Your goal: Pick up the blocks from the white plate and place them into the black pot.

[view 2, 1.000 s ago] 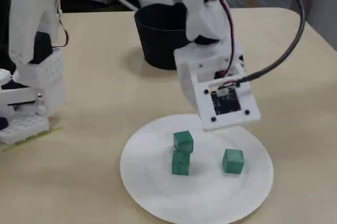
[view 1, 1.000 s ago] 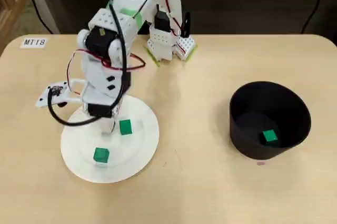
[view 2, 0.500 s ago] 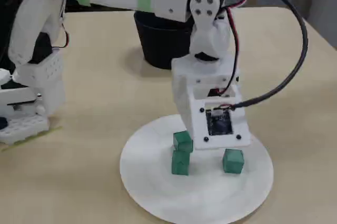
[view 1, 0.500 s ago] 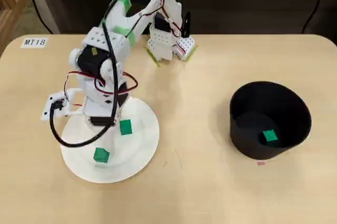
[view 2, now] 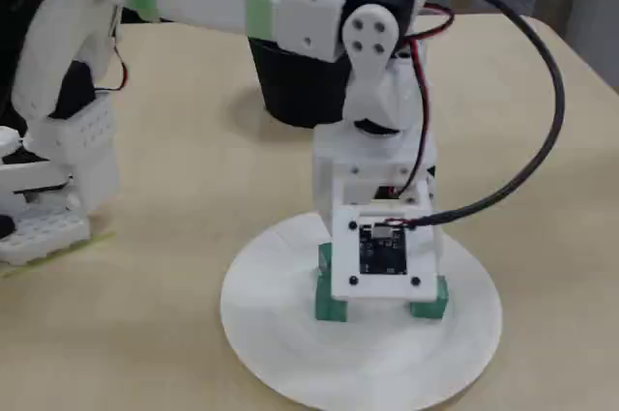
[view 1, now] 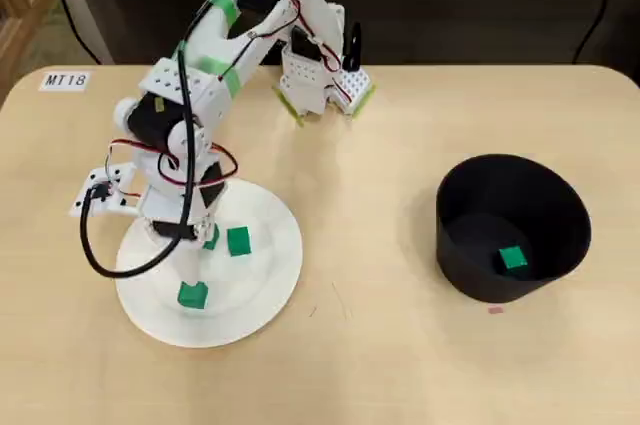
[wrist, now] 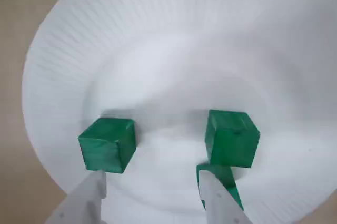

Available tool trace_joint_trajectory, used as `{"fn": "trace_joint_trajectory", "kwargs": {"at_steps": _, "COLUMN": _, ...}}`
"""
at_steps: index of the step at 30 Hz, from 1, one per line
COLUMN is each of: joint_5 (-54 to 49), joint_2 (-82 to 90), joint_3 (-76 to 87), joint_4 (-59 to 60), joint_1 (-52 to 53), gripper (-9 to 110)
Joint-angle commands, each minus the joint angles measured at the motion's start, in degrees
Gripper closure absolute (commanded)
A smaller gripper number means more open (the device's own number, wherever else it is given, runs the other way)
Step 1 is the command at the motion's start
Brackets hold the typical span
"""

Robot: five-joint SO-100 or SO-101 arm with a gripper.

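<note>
The gripper grabs the green block by its opposite sides next, to get it off the white plate (view 1: 270, 285) and into the black pot.
The white plate (view 1: 270, 285) (wrist: 174, 55) (view 2: 290, 363) lies under my gripper (view 1: 197, 267) (wrist: 151, 182). The gripper is open and low over the plate, with bare plate between its fingers. In the wrist view one green block (wrist: 108, 144) sits just ahead of the left fingertip. Another block (wrist: 231, 138) sits ahead of the right fingertip, and a third (wrist: 224, 177) is partly behind that finger. The overhead view shows the blocks (view 1: 193, 294) (view 1: 238, 241) on the plate. The black pot (view 1: 560, 205) (view 2: 290, 92) holds one green block (view 1: 512, 258). In the fixed view the wrist board hides the fingers.
The arm's white base (view 1: 320, 85) (view 2: 48, 189) stands at the table's far edge in the overhead view. A small label (view 1: 65, 80) lies at the table's far left corner. A black cable (view 1: 110, 260) loops from the wrist over the plate's left side.
The arm has stretched out and lowered the gripper toward the plate, drifting left in the overhead view. The wrist now covers part of the blocks in the fixed view. The blocks have not moved.
</note>
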Motion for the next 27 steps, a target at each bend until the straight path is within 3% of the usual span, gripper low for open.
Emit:
{"fn": "trace_joint_trajectory", "kwargs": {"at_steps": 1, "joint_5": 0.18, "joint_2": 0.26, "joint_3": -2.81, "joint_4": -1.05, "joint_1": -0.62, "gripper": 74}}
{"fn": "trace_joint_trajectory", "kwargs": {"at_steps": 27, "joint_5": 1.32, "joint_2": -7.29, "joint_3": -8.70, "joint_4": -4.04, "joint_1": -1.49, "gripper": 73}}
